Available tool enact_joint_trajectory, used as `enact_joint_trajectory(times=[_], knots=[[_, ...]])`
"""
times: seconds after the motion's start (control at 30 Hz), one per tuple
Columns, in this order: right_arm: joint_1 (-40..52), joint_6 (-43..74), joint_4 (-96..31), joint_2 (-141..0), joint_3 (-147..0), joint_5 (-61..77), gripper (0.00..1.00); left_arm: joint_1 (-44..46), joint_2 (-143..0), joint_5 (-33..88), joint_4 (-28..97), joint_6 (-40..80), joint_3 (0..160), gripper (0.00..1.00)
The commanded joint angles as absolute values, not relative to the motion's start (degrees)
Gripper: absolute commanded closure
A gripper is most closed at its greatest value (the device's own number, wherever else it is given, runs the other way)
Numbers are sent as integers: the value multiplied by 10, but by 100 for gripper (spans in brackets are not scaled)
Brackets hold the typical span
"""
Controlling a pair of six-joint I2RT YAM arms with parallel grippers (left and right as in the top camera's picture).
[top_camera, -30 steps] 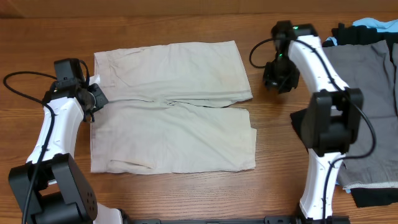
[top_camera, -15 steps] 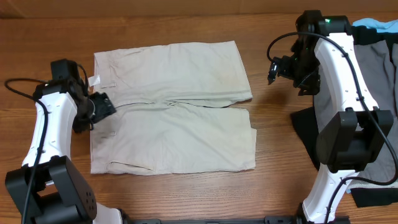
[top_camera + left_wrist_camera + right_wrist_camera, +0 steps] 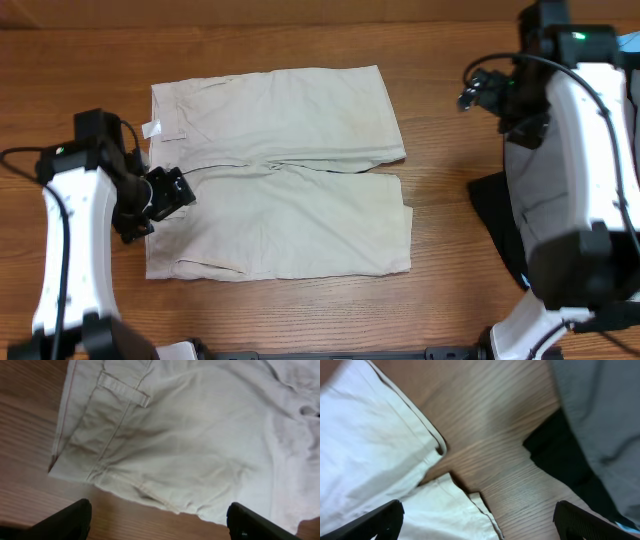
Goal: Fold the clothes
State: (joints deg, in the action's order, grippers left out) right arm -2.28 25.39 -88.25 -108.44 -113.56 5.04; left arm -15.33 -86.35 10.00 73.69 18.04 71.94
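Observation:
I will next use my left gripper to fold the near leg of the shorts over the other leg, and it will grab the shorts by the near waistband corner for that.
The clothes, a pair of light beige shorts, lie spread flat mid-table, waistband to the left and both legs pointing right, with a small white tag at the waistband. My left gripper hovers open over the waistband's lower left part; in the left wrist view its jaws stand wide over the edge of the shorts and bare wood. My right gripper is open and raised to the right of the leg hems. Between its fingers, the right wrist view shows the shorts' hem corners and wood.
Grey shorts and a black garment lie at the right edge under the right arm, also visible as grey shorts and black garment. A light blue item sits at the far right corner.
Both grippers have opened. The left gripper slid toward the table's front along the waistband. The right arm pulled away from the leg hems, going right and up.

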Motion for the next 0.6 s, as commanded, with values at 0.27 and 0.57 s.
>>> enact_joint_trajectory(times=[0.27, 0.57], knots=[[-34, 381, -854, -846, -1007, 13, 0, -154, -644, 12, 711, 316, 560, 5], [-33, 447, -764, -710, -747, 106, 0, -154, -626, -49, 651, 459, 424, 20]])
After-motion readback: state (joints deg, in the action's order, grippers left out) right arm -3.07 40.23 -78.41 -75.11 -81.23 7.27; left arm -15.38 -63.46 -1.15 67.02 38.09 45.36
